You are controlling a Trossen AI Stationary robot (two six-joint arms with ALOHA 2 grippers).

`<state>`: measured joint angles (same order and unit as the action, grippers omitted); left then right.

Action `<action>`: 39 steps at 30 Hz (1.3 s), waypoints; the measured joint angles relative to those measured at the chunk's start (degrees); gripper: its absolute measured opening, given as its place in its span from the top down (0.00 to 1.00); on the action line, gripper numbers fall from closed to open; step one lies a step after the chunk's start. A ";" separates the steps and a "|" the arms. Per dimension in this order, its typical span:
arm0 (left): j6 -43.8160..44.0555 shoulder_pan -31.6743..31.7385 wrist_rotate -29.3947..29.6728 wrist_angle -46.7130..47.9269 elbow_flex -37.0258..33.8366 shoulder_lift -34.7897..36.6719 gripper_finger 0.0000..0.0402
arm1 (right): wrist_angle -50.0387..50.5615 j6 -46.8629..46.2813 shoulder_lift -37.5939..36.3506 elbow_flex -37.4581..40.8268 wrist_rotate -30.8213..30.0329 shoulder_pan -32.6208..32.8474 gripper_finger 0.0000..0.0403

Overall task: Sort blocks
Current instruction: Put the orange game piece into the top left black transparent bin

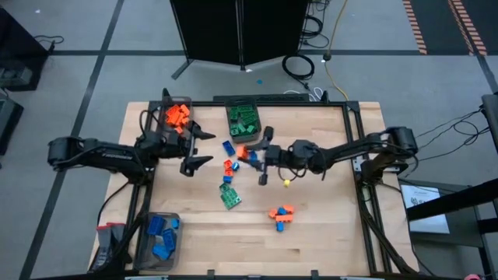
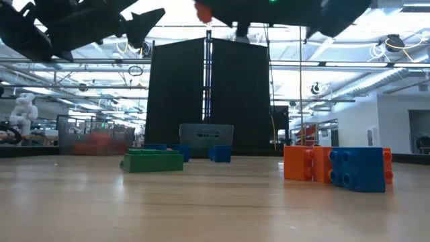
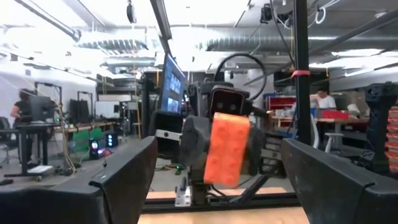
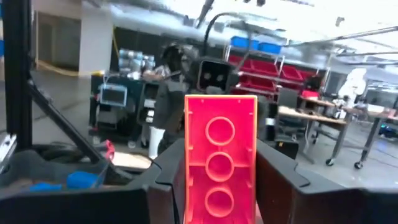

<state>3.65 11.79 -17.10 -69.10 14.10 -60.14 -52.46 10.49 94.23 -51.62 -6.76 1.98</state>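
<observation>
The orange brick needs to go into the orange bin (image 1: pixel 177 117), so my left gripper will grab it next by its end that sticks out from my right gripper's fingers.
My right gripper (image 1: pixel 247 153) is shut on an orange brick (image 1: pixel 240 152), held high above the table's middle. The brick also shows in the right wrist view (image 4: pixel 221 155), the left wrist view (image 3: pixel 227 149) and at the low view's top (image 2: pixel 203 10). My left gripper (image 1: pixel 208 148) is wide open and empty. It faces the brick from the table's left, a short way off. Loose blue (image 1: pixel 228 146), orange (image 1: pixel 230 166) and green (image 1: pixel 229 194) bricks lie flat on the table below. An orange and blue cluster (image 1: pixel 282 215) lies nearer the front. My right gripper pinches the orange brick's two long sides (image 4: pixel 189 168) between its two fingers. The fingers lie level and point toward the table's left. The brick sticks out past the fingertips toward my left gripper, its hollow underside toward the right wrist camera. It is lifted clear of the table.
A bin of orange bricks (image 1: pixel 177 117) stands at the far left, a bin of green bricks (image 1: pixel 243 120) at the far middle, and a bin of blue bricks (image 1: pixel 159 237) at the near left. A small yellow piece (image 1: pixel 286 183) lies on the table. The table's right third is bare wood.
</observation>
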 joint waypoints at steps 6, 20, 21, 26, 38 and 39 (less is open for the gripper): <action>-0.06 -1.45 0.00 0.02 1.45 -1.87 0.15 | 7.34 2.22 6.24 -9.22 1.41 -0.16 0.70; -4.19 -2.96 -1.02 1.09 1.76 -2.54 0.15 | 18.13 5.04 11.92 -21.08 4.15 -0.57 0.70; -4.45 -2.97 -1.03 1.05 1.76 -2.54 0.15 | 17.95 5.10 11.92 -21.08 4.15 -0.55 0.70; -5.26 -2.95 -1.01 1.07 1.76 -2.54 0.15 | 16.61 5.28 11.91 -21.08 4.17 -0.81 0.70; -9.04 -2.95 -0.76 1.03 1.74 -2.54 0.21 | 17.22 4.83 11.88 -21.06 4.16 -1.20 0.70; -9.06 -2.95 -0.76 1.03 1.74 -2.54 0.24 | 17.26 4.82 11.88 -21.06 4.15 -1.21 0.70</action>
<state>-5.41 8.84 -17.87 -68.07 15.83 -62.67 -35.20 15.31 106.10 -72.69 -2.61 0.76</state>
